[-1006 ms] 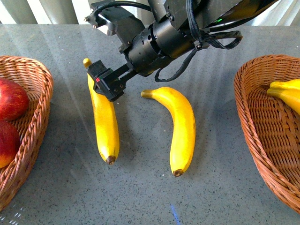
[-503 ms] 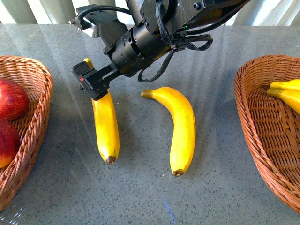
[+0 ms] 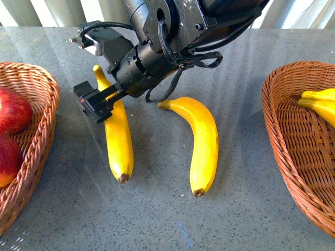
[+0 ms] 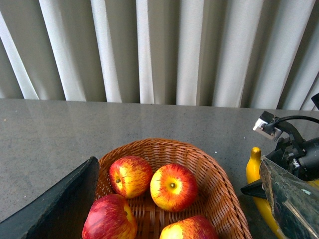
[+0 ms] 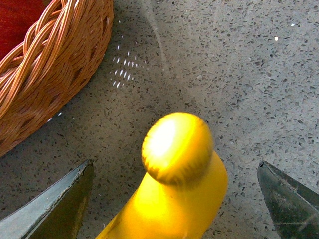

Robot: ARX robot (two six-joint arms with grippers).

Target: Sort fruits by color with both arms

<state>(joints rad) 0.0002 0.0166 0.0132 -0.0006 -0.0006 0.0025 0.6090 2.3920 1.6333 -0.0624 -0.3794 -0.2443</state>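
The yellow fruit goes in the basket with the bananas, so my right gripper should next grab the banana near its far end.
Two yellow bananas lie on the grey table: a left one and a middle one. My right gripper is open, reaching across over the left banana's upper part. In the right wrist view the banana's end sits between the open fingers, apart from both. Red apples lie in the left basket. My left gripper is open and empty, above the basket with several apples; it does not show in the front view.
A right wicker basket holds yellow bananas. In the left wrist view the left banana's tip and the right arm show beside the apple basket. That basket's rim is close in the right wrist view.
My right gripper has moved left and slightly down across the left banana, towards the apple basket. The bananas have not moved.
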